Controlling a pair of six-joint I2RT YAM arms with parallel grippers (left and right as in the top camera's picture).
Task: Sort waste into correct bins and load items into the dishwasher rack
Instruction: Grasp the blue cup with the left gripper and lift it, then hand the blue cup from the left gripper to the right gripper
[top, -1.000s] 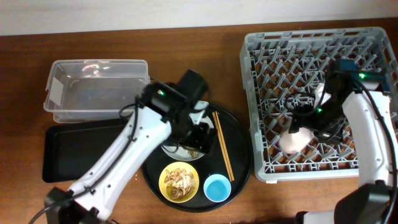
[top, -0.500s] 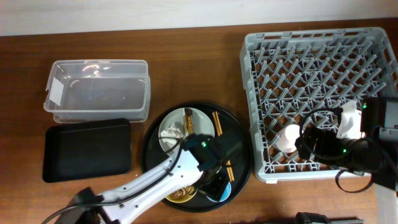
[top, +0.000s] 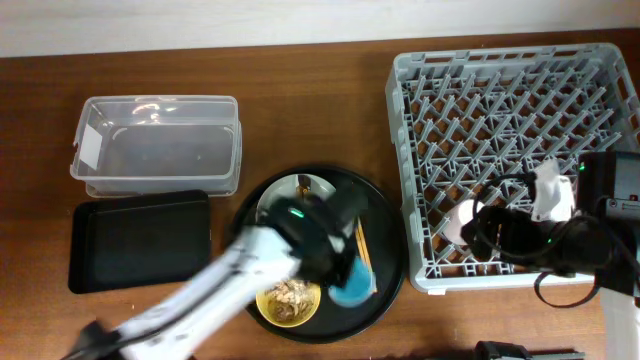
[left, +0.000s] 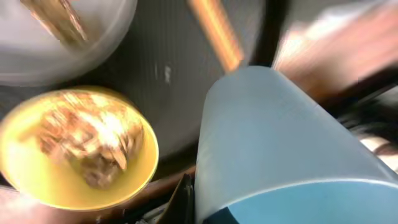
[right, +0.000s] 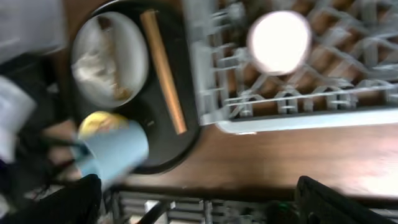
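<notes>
The light-blue cup (top: 352, 290) needs to go into the dishwasher rack with its opening first. My right gripper needs to grab it by its base end next.
My left gripper (top: 345, 276) is shut on the wall of the light-blue cup (top: 352, 290) (left: 280, 137), which tips over the round black tray; one finger (left: 186, 194) lies against its side. Beside it the yellow bowl (top: 288, 299) (left: 74, 149) holds tan food scraps. The white plate (top: 285, 195) (right: 109, 59) carries crumpled white and brown waste, blurred. Wooden chopsticks (top: 361, 250) (right: 163, 68) lie on the tray. A pink cup (top: 462, 222) (right: 278, 40) stands upside down in the grey dishwasher rack (top: 510, 90). My right gripper (top: 495, 235) (right: 199, 205) is open and holds nothing.
The round black tray (top: 385, 215) sits left of the rack. A clear plastic box (top: 155, 145) stands at the back left, with the shallow black tray (top: 140, 240) in front of it. My left arm crosses the front left of the table.
My left arm swung from the plate down to the light-blue cup and shut on it. My right gripper opened, left the pink cup in the rack and rose above it.
</notes>
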